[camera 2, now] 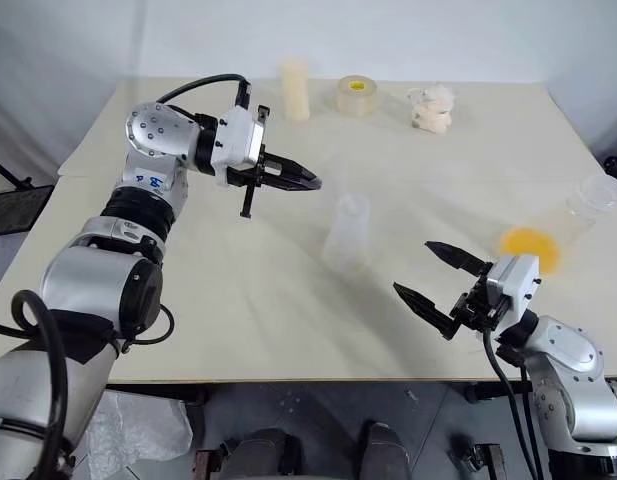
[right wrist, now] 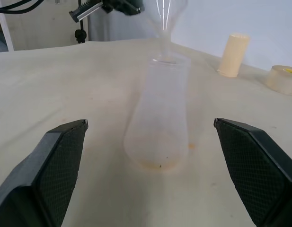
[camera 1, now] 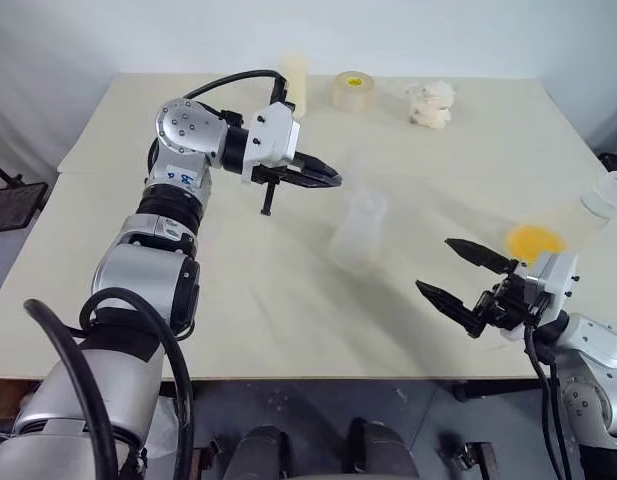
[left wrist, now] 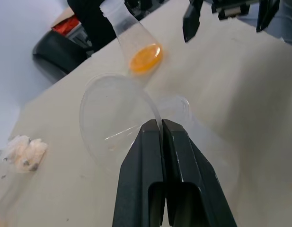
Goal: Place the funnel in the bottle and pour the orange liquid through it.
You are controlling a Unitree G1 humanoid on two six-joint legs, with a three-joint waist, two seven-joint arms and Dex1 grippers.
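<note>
I should next take the clear container by its narrower threaded neck (camera 1: pixel 602 198) with my right gripper, because the orange liquid is spread across the container's wide base (camera 1: pixel 535 241).
My left gripper (left wrist: pixel 161 122) is shut on the rim of the clear funnel (left wrist: pixel 112 113) and holds it in the air over the table's middle. The funnel's thin stem (right wrist: pixel 164 35) hangs straight above the open mouth of the translucent bottle (right wrist: pixel 160 123), which stands upright; I cannot tell whether the tip is inside the neck. The orange liquid (camera 1: pixel 535 240) pools in a clear container (camera 1: pixel 598 205) standing upright near the table's right edge. My right gripper (camera 1: pixel 435 265) is open, low near the front right, with its fingers pointing at the bottle and well short of it.
At the back of the table stand a cream cylinder (camera 1: pixel 295 85), a tape roll (camera 1: pixel 354 92) with a yellow centre and a crumpled white wad (camera 1: pixel 429 104). Bare tabletop (camera 1: pixel 248 300) stretches between the bottle and the front edge.
</note>
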